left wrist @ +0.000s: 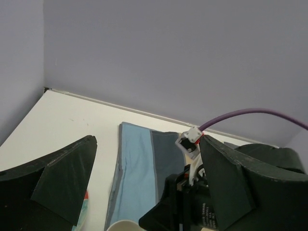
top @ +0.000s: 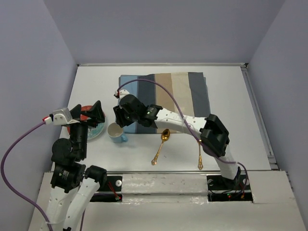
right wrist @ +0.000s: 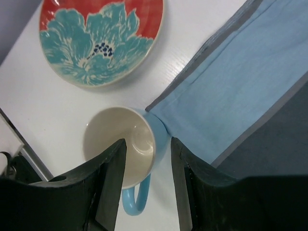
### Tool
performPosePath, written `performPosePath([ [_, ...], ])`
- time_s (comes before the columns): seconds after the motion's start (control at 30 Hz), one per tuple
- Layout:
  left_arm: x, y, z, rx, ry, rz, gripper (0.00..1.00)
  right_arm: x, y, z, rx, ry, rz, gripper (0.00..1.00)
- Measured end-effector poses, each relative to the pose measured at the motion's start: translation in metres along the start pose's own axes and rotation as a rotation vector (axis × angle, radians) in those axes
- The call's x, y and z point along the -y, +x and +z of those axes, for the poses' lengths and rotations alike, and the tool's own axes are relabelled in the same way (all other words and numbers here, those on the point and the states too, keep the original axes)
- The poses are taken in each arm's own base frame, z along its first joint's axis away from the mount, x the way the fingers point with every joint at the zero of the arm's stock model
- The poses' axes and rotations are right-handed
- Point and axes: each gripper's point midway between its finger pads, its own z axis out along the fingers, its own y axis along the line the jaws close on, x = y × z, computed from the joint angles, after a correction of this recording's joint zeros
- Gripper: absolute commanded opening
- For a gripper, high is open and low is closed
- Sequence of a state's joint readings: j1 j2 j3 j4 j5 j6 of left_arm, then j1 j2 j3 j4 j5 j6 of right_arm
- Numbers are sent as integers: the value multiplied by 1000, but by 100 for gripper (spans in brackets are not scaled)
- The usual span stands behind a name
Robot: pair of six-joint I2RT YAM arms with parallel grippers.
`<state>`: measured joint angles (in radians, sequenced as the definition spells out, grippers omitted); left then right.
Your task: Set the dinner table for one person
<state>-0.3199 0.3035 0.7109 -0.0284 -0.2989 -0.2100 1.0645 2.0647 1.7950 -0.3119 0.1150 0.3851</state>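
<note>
My right gripper's fingers hover above the mug's rim, the mug well below, so it is too early to close on the mug [top: 116,132]; lowering comes first.
The white dinner table [top: 231,91] carries a striped placemat [top: 163,98], a red and teal flower plate [top: 97,129], a light blue mug [top: 116,132], a gold spoon [top: 160,146] and a gold fork [top: 199,155]. My right gripper [top: 120,117] is open just above the mug. In the right wrist view the right gripper [right wrist: 147,161] straddles the wall of the mug [right wrist: 130,139], one finger over its inside, the other outside by the placemat's corner [right wrist: 240,86]. My left gripper [top: 95,115] is open and empty over the plate.
The plate [right wrist: 101,38] lies left of the mug, apart from it. The mug touches the placemat's near left corner. The left wrist view shows the placemat [left wrist: 137,168], the right gripper's body [left wrist: 192,204] and the mug's rim [left wrist: 126,225]. Grey walls close in three sides.
</note>
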Motion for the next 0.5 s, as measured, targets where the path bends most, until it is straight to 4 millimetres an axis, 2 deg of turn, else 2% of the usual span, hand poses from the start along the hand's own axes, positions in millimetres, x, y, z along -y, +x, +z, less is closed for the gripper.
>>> performPosePath([
  [0.13, 0, -1, -2, 2, 2, -3, 99, -3, 29, 11, -78, 12, -31, 47],
  [0.27, 0, -3, -4, 9, 5, -6, 99, -3, 47, 14, -129, 23, -43, 42],
  [0.43, 0, -4, -5, 13, 6, -7, 99, -4, 58, 18, -159, 31, -48, 17],
  [0.47, 0, -4, -5, 13, 7, -7, 99, -6, 56, 20, -155, 31, -46, 4],
  [0.5, 0, -4, -5, 14, 6, -8, 99, -10, 54, 22, -147, 30, -45, 0],
])
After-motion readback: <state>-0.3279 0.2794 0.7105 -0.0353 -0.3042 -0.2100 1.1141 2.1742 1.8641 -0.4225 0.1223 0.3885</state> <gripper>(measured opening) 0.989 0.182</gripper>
